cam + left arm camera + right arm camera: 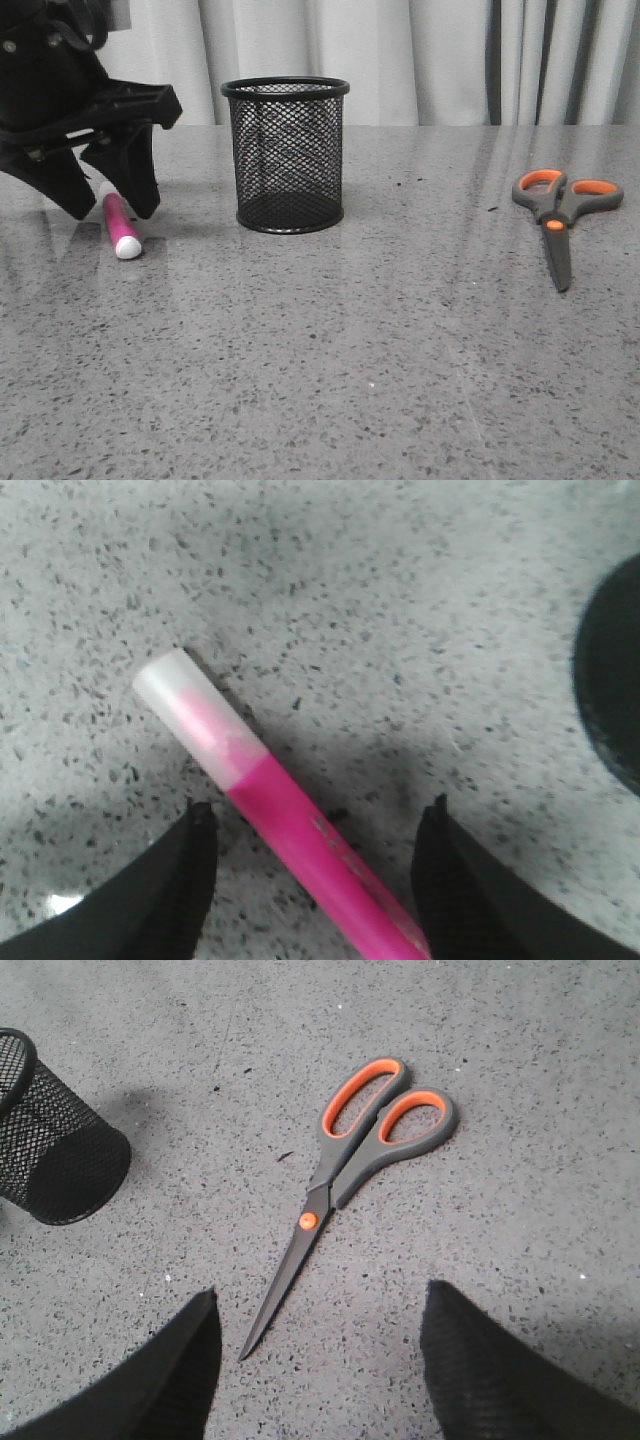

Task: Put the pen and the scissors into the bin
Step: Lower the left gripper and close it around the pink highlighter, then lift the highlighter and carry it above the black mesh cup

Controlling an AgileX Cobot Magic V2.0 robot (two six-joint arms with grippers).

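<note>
My left fingers can close on the pink pen's body [119,222].
The pink pen [121,226] lies flat on the grey table at the left. My left gripper [108,205] is open and low over it, one finger on each side of the barrel. In the left wrist view the pen [290,825] runs diagonally between the open fingers of the gripper [318,825], not touched. The black mesh bin [287,155] stands upright right of the pen. The scissors [557,212] lie closed at the right, blades toward the front. In the right wrist view the scissors [345,1170] lie ahead of my open, empty right gripper [320,1305], which hovers above the table.
Grey curtains hang behind the table's far edge. The bin's edge shows in the left wrist view [612,680] and the bin shows in the right wrist view [50,1150]. The right arm does not show in the front view.
</note>
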